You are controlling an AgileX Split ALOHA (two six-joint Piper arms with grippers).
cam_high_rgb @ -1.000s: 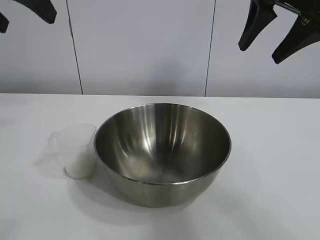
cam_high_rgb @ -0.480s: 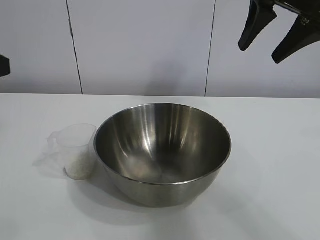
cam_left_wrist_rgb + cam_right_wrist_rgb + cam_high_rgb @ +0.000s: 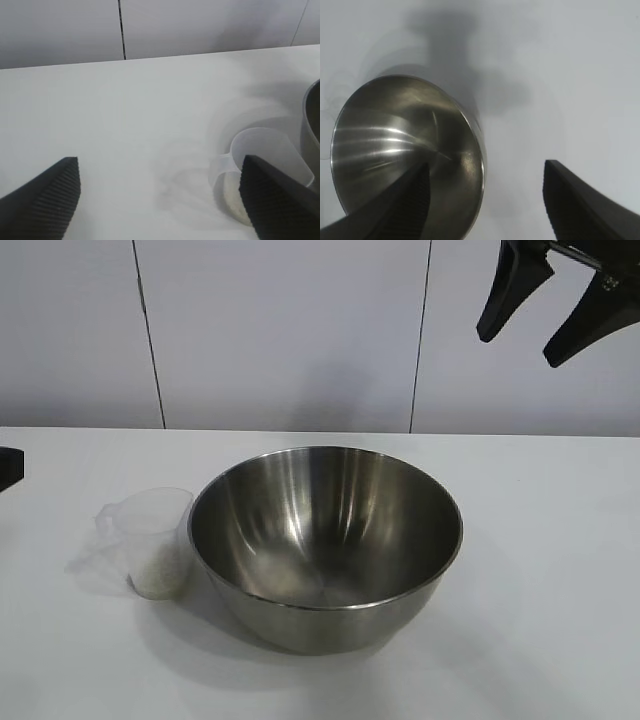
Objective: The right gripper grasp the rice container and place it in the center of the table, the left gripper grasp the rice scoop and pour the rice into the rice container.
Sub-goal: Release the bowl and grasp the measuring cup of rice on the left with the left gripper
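My left gripper is going to grab the rice scoop by its handle tab (image 3: 106,521) next, so it can pour the rice (image 3: 160,578) into the rice container.
The rice container (image 3: 300,510), a wide shiny steel bowl, stands empty in the middle of the white table (image 3: 545,640). Touching or nearly touching its left side is the rice scoop (image 3: 148,530), a small clear plastic cup with rice (image 3: 160,578) in its bottom. My left gripper (image 3: 160,200) is open and low, left of the scoop; the scoop (image 3: 260,145) and its rice (image 3: 231,192) show beside one fingertip. Only a black tip (image 3: 8,468) of that gripper shows in the exterior view. My right gripper (image 3: 548,315) hangs open high at the back right, looking down on the container (image 3: 395,135).
A pale panelled wall (image 3: 280,330) closes the back of the table. Bare tabletop lies right of the bowl and along the front edge. The bowl's wall (image 3: 312,120) rises just beyond the scoop in the left wrist view.
My left gripper has come down from the top left corner to table height at the left edge. The right gripper, bowl and scoop have stayed put.
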